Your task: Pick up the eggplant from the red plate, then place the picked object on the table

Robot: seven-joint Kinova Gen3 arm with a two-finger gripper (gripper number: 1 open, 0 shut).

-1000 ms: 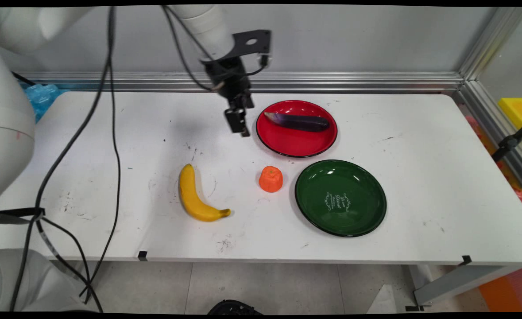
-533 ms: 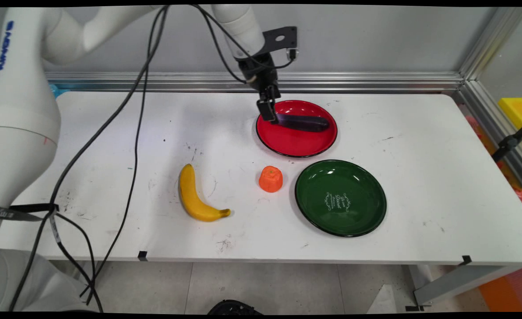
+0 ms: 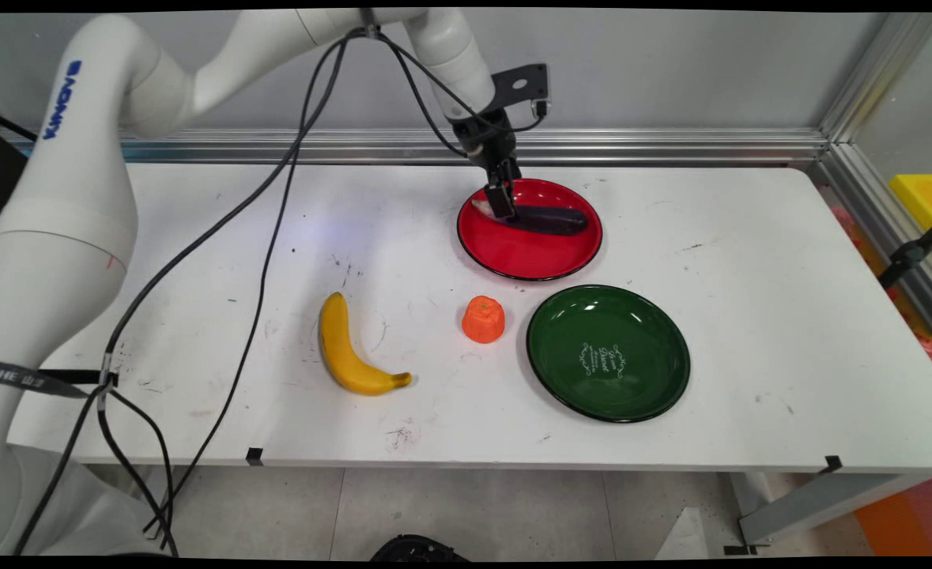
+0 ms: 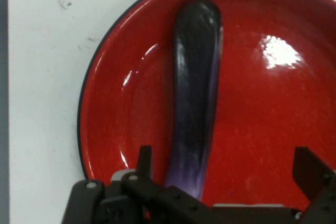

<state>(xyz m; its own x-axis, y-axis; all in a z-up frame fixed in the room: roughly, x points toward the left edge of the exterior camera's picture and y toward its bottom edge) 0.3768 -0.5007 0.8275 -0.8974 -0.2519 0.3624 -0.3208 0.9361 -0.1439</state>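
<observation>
My gripper grabs the eggplant next, by its purple body close to the pale tip (image 3: 521, 217), and takes the eggplant off the red plate (image 3: 529, 261).
A dark purple eggplant (image 3: 549, 220) (image 4: 197, 93) lies across the red plate (image 3: 529, 261) (image 4: 273, 124) at the back of the table. My gripper (image 3: 501, 202) (image 4: 226, 169) hangs just above the eggplant's pale left end, over the plate's left part. It is open; in the hand view the eggplant's near end runs down between the two fingers, close to the left fingertip (image 4: 143, 160), with bare plate between it and the right one. I cannot tell whether the fingers touch the eggplant.
A green plate (image 3: 655, 371) sits in front of the red one. An orange fruit (image 3: 483, 319) stands to its left, and a yellow banana (image 3: 345, 348) lies further left. Black cables hang from the arm over the table's left side.
The gripper has travelled right from the bare table left of the red plate to over the eggplant's left end. Nothing on the table has moved.
</observation>
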